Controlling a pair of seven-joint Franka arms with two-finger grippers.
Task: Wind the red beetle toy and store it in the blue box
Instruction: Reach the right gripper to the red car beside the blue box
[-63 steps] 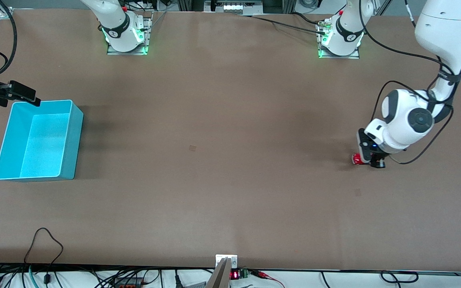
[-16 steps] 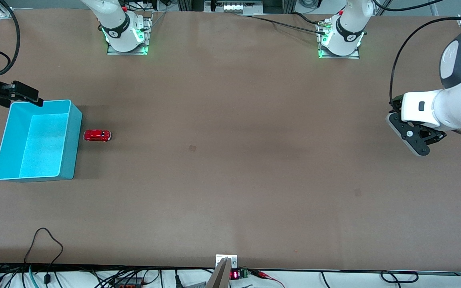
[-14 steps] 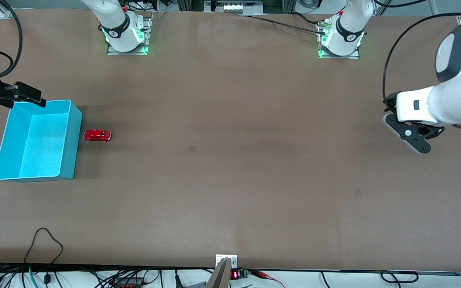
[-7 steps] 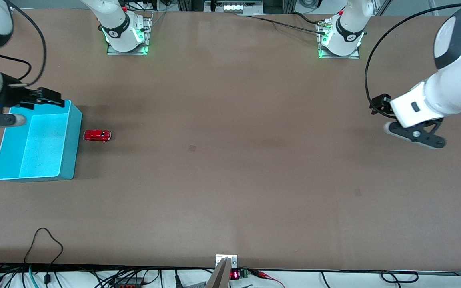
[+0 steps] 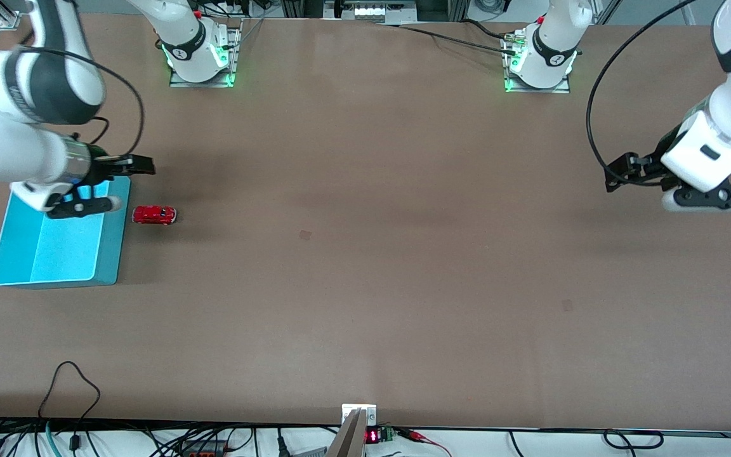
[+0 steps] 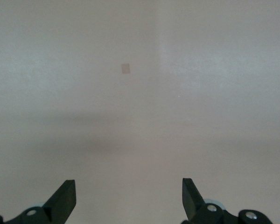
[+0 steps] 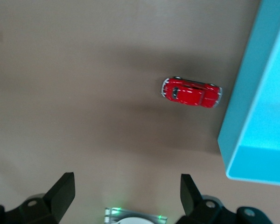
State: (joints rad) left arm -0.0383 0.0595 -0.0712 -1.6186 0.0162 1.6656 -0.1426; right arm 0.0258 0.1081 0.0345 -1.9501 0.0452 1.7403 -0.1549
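The red beetle toy [image 5: 155, 215] needs to go into the blue box, so I will grab it next by its long sides with my right gripper.
The red beetle toy [image 5: 155, 215] stands on its wheels on the brown table, close beside the blue box [image 5: 110, 254] on the side toward the left arm's end, with a small gap between them. My right gripper [image 5: 81, 207] is open and empty, up over the box's wall next to the toy. The right wrist view [image 7: 126, 186] shows the toy [image 7: 191, 92] and the box's wall [image 7: 259, 116] ahead of the open fingers. My left gripper [image 5: 716, 198] is open and empty, raised at the left arm's end, over bare table in its wrist view [image 6: 128, 191].
The two arm bases [image 5: 199, 60] [image 5: 540, 63] stand along the table edge farthest from the front camera. A small dark mark [image 5: 305, 235] lies mid-table. Cables [image 5: 73, 381] hang at the edge nearest the camera.
The toy, once at my left gripper, now sits beside the box. My right arm has swung in over the box toward the toy. My left arm has risen and drawn back to its end.
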